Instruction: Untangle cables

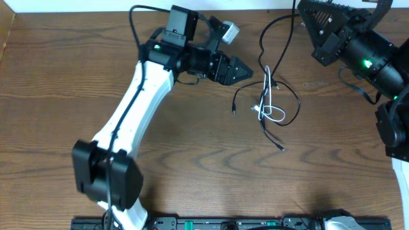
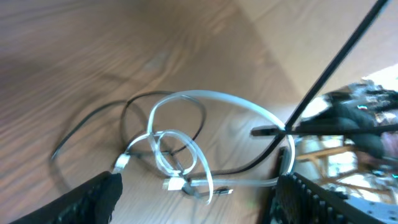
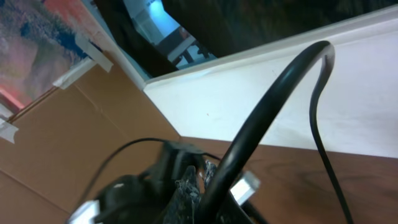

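Note:
The left gripper grabs the white cable (image 1: pixel 267 110) by its loop (image 1: pixel 267 71) next, to untangle it from the black cable.
The cables lie tangled right of the table's middle: a white cable (image 1: pixel 267 110) in small loops, crossed by a black cable (image 1: pixel 289 102) with loose ends. My left gripper (image 1: pixel 243 69) is open, just left of the tangle and above the table. In the left wrist view the white cable (image 2: pixel 186 96) and its pale plugs (image 2: pixel 174 184) sit between my open left gripper (image 2: pixel 199 208) fingers, untouched. One black strand (image 2: pixel 336 62) runs taut up to the right. My right gripper (image 1: pixel 301 7) at the back right is shut on that black cable (image 3: pixel 267 118), seen rising from the right gripper (image 3: pixel 208 186).
The left arm (image 1: pixel 137 108) stretches from the front left across the wooden table (image 1: pixel 192 166). The right arm's black body (image 1: pixel 370 61) fills the back right corner. A white wall (image 3: pixel 280 99) borders the table's far edge.

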Robot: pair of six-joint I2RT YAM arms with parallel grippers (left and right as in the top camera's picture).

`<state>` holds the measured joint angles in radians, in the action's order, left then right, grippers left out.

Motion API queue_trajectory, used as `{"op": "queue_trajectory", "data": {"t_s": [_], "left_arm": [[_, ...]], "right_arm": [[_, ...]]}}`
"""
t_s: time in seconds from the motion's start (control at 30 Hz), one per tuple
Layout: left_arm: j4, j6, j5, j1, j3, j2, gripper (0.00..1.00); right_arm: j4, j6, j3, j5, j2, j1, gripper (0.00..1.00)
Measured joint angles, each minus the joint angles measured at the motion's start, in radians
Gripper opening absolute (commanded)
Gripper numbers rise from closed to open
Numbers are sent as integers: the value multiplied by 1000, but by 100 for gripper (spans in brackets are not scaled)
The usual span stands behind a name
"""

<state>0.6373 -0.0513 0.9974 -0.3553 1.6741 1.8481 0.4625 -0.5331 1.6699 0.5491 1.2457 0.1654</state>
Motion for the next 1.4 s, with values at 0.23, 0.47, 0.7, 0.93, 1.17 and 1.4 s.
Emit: {"op": "queue_trajectory", "data": {"t_s": [0.23, 0.47, 0.7, 0.93, 1.17, 1.4], "left_arm": [[-211, 112, 169, 0, -1, 129, 84], [-356, 249, 243, -6, -1, 191, 83], [-377, 610, 175, -23, -2, 193, 76], [-350, 974, 148, -25, -2, 193, 70], [-347, 1183, 129, -89, -2, 193, 70], [-346, 1262, 56, -185, -2, 193, 26]], "right_arm": [[24, 0, 0, 2, 0, 0, 1], [35, 0, 0, 2, 0, 0, 1], [42, 0, 0, 3, 0, 0, 1], [53, 3, 0, 3, 0, 0, 1], [55, 3, 0, 2, 0, 0, 1], [71, 4, 0, 2, 0, 0, 1]]}}
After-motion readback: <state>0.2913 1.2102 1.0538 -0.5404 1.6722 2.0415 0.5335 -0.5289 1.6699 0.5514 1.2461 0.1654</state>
